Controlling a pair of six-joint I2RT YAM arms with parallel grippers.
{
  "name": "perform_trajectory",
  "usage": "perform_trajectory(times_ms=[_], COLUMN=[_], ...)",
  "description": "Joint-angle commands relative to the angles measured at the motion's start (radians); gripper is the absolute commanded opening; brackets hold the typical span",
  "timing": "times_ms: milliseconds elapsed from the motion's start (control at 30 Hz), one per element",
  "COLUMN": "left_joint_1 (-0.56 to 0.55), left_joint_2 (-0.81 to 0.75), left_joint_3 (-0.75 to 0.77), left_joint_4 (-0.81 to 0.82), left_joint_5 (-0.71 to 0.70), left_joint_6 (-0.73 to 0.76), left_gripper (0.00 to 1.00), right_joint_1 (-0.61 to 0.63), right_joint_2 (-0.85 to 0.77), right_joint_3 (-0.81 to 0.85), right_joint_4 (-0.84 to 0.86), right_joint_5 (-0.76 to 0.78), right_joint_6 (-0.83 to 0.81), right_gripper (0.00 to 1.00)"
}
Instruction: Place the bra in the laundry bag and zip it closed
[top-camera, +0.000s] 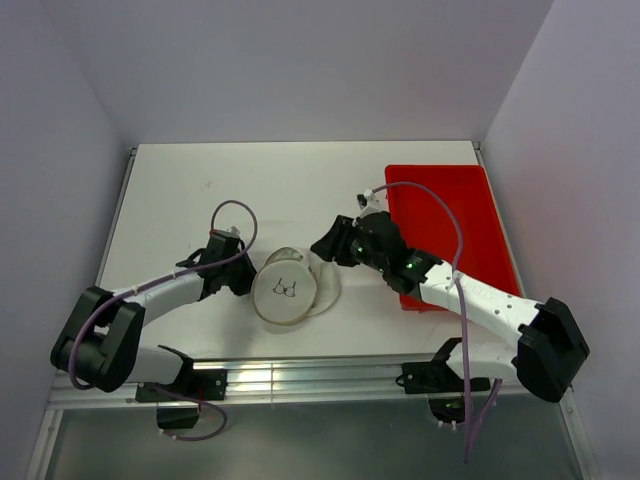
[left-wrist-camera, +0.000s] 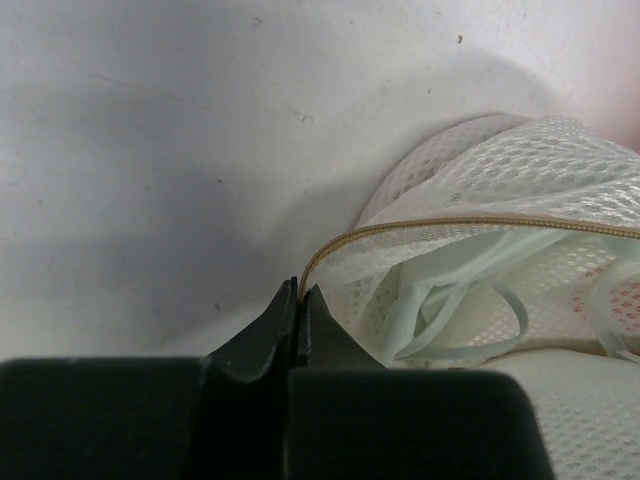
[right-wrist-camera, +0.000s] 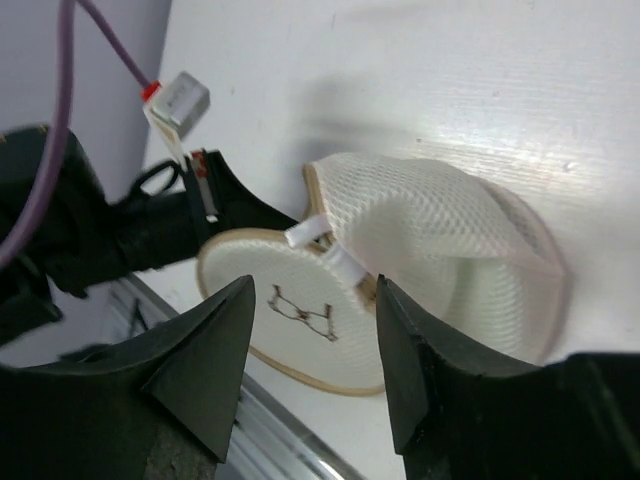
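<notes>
My right gripper next grabs the laundry bag by its tan-trimmed rim (top-camera: 308, 266) beside the white strap (right-wrist-camera: 343, 262), freeing my left gripper to zip the bag closed.
The laundry bag (top-camera: 290, 287) lies at the table's middle, its printed disc face up and its mesh dome (right-wrist-camera: 430, 220) partly open. The bra (left-wrist-camera: 470, 300) shows in the left wrist view as pale straps and fabric inside the mesh; a white strap (right-wrist-camera: 343, 262) pokes out over the rim. My left gripper (top-camera: 246, 275) is shut on the bag's tan-trimmed rim (left-wrist-camera: 300, 285) at its left side. My right gripper (top-camera: 323, 246) is open and empty, hovering just above and to the right of the bag (right-wrist-camera: 300, 310).
A red plastic tray (top-camera: 450, 205) stands at the right, partly under my right arm. The left arm's purple cable (top-camera: 232, 215) loops above the bag. A metal rail (top-camera: 300, 380) runs along the near table edge.
</notes>
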Motion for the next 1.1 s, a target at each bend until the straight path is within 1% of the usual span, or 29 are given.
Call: perform_trajectory(times_ms=[0,67,133,167,267,300,333,433,500,600,767,933,1067], left_joint_1=[0.006,0.006,0.006,0.006,0.007,0.007,0.009,0.009,0.009,0.009,0.009,0.010,0.009], left_joint_2=[0.020,0.034,0.042,0.048,0.062,0.066,0.071,0.088,0.103,0.125,0.151,0.165,0.174], left_joint_3=[0.047,0.055,0.061,0.066,0.079,0.084,0.086,0.096,0.107,0.124,0.152,0.165,0.171], left_joint_4=[0.018,0.018,0.018,0.018,0.011,0.010,0.011,0.013,0.011,0.008,0.002,0.002,0.001], left_joint_5=[0.010,0.016,0.018,0.021,0.024,0.027,0.030,0.041,0.047,0.056,0.066,0.075,0.076], left_joint_6=[0.030,0.035,0.038,0.043,0.050,0.052,0.053,0.058,0.066,0.073,0.081,0.082,0.085], left_gripper=[0.00,0.00,0.00,0.00,0.00,0.00,0.00,0.00,0.00,0.00,0.00,0.00,0.00], right_joint_1=[-0.017,-0.020,-0.027,-0.030,-0.032,-0.030,-0.030,-0.026,-0.024,-0.021,-0.018,-0.017,-0.007], right_joint_2=[-0.035,-0.037,-0.028,-0.025,-0.006,0.003,0.021,0.058,0.090,0.123,0.141,0.160,0.166], right_joint_3=[-0.057,-0.077,-0.104,-0.115,-0.138,-0.140,-0.135,-0.120,-0.099,-0.088,-0.092,-0.085,-0.088], right_joint_4=[0.073,0.093,0.141,0.161,0.223,0.235,0.247,0.272,0.266,0.255,0.277,0.277,0.272], right_joint_5=[-0.037,-0.042,-0.074,-0.120,-0.166,-0.177,-0.186,-0.236,-0.241,-0.244,-0.253,-0.261,-0.250], right_joint_6=[-0.149,-0.221,-0.273,-0.287,-0.332,-0.341,-0.355,-0.376,-0.384,-0.398,-0.408,-0.418,-0.424], right_gripper=[0.61,0.64,0.65,0.64,0.60,0.53,0.51,0.47,0.44,0.43,0.44,0.48,0.55])
